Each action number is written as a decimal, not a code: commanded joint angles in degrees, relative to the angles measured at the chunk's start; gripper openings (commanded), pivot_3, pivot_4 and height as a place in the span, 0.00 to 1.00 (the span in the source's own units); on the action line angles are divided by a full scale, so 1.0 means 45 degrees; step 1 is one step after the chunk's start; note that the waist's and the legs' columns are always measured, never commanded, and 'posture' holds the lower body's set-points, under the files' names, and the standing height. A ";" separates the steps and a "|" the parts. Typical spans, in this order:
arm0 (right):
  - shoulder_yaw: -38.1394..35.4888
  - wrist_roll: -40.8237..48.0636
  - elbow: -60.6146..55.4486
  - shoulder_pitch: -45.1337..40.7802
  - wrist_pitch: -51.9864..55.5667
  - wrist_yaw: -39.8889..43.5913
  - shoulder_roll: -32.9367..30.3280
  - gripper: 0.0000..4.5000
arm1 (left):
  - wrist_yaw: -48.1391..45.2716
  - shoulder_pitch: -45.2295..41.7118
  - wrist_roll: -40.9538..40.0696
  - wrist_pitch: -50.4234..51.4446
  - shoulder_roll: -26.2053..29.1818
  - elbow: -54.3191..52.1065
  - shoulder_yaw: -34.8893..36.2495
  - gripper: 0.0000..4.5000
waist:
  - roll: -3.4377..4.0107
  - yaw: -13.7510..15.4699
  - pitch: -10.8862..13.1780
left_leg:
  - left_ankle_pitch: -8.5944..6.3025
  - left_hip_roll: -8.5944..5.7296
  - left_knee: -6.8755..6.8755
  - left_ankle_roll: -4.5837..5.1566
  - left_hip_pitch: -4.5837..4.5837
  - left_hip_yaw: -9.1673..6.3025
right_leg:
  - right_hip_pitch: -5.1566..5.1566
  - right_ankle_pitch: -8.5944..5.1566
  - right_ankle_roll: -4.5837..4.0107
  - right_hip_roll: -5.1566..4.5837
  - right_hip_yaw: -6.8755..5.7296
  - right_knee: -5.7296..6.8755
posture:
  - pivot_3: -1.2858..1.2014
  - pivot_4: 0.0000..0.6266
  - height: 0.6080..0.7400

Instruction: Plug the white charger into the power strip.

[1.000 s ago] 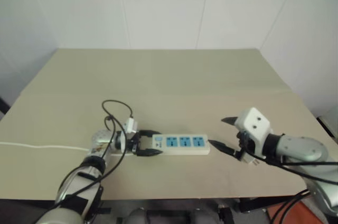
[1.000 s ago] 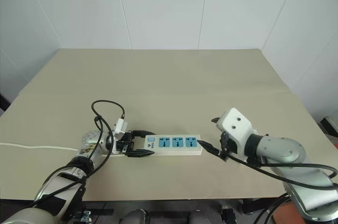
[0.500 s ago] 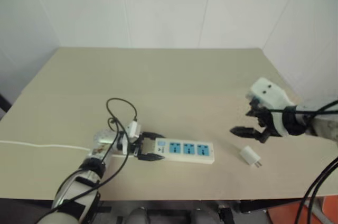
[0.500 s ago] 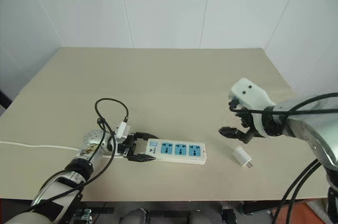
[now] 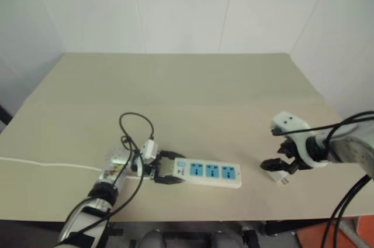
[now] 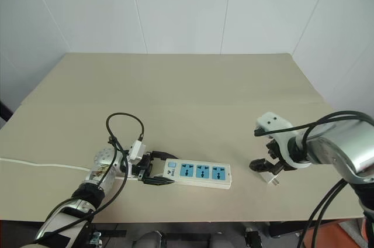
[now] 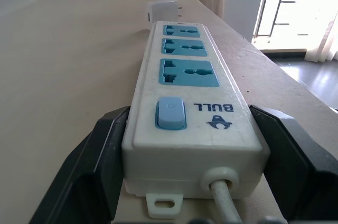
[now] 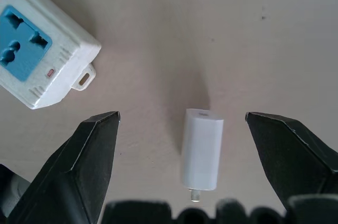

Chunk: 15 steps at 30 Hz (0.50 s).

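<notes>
My right gripper shouldn't close yet: the white charger [image 5: 277, 175] is below, so I should lower the gripper about 3 cm first.
The power strip [image 5: 208, 172] lies flat near the table's front edge, its three blue outlets facing up. My left gripper [image 5: 166, 172] is shut on its switch end, one black finger [image 7: 90, 171] on each long side. The white charger [image 8: 202, 147] lies on its side on the table to the right of the strip's free end, prongs pointing toward the front edge; it also shows as a small white block [image 5: 274, 175]. My right gripper [image 5: 279, 166] hangs open just above the charger, pointing down, one finger on each side and neither touching it.
The strip's thin white cord [image 5: 47, 164] runs off to the left across the beige table [image 5: 193, 96]. A black cable loop [image 5: 135, 125] rises from my left wrist. White walls stand behind and to the right. The table's front edge is close below the strip.
My right gripper swung away from the strip's end to the right, turned downward and sank over the charger. My left gripper drew the strip slightly nearer and to the right.
</notes>
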 commanded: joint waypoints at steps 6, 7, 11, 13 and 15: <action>0.0890 -0.0891 0.1007 -0.0362 -0.0114 -0.0341 0.0447 1.00 | -0.0103 0.0065 0.0325 0.0157 0.0042 -0.0489 0.0122 0.73 | 0.0000 -0.0028 0.0000 | 0.0000 0.0000 0.0002 0.0000 -0.0002 -0.0001 | 0.0000 0.0000 0.0001 0.0001 0.0000 -0.0001 | 0.52 0.24 1.00; 0.0980 -0.0973 0.1136 -0.0363 -0.0197 -0.0283 0.0458 1.00 | -0.0103 0.0077 0.0332 0.0154 0.0047 -0.0506 0.0129 0.73 | 0.0000 -0.0029 0.0000 | 0.0000 0.0001 0.0001 0.0000 -0.0003 -0.0002 | 0.0000 0.0000 0.0001 0.0001 -0.0001 -0.0002 | 0.52 0.24 1.00; 0.1382 -0.1276 0.1471 -0.0464 -0.0430 -0.0029 0.0421 1.00 | -0.0103 0.0158 0.0358 0.0167 0.0069 -0.0589 0.0173 0.73 | 0.0000 -0.0055 0.0000 | 0.0000 0.0001 0.0000 0.0000 -0.0003 -0.0002 | -0.0002 0.0000 0.0001 0.0001 -0.0001 -0.0002 | 0.52 0.24 1.00; 0.1545 -0.1431 0.1643 -0.0523 -0.0541 0.0095 0.0407 1.00 | -0.0102 0.0208 0.0378 0.0184 0.0055 -0.0635 0.0211 0.73 | 0.0000 -0.0057 0.0000 | 0.0000 0.0001 0.0000 0.0000 -0.0003 -0.0003 | -0.0002 0.0000 0.0001 0.0001 -0.0001 -0.0001 | 0.52 0.24 1.00; 0.1628 -0.1516 0.1763 -0.0572 -0.0624 0.0204 0.0426 1.00 | -0.0101 0.0254 0.0402 0.0191 0.0036 -0.0670 0.0238 0.73 | 0.0000 -0.0061 0.0000 | 0.0000 0.0000 0.0001 0.0000 -0.0002 -0.0002 | -0.0002 0.0000 0.0001 0.0002 0.0000 0.0000 | 0.52 0.24 1.00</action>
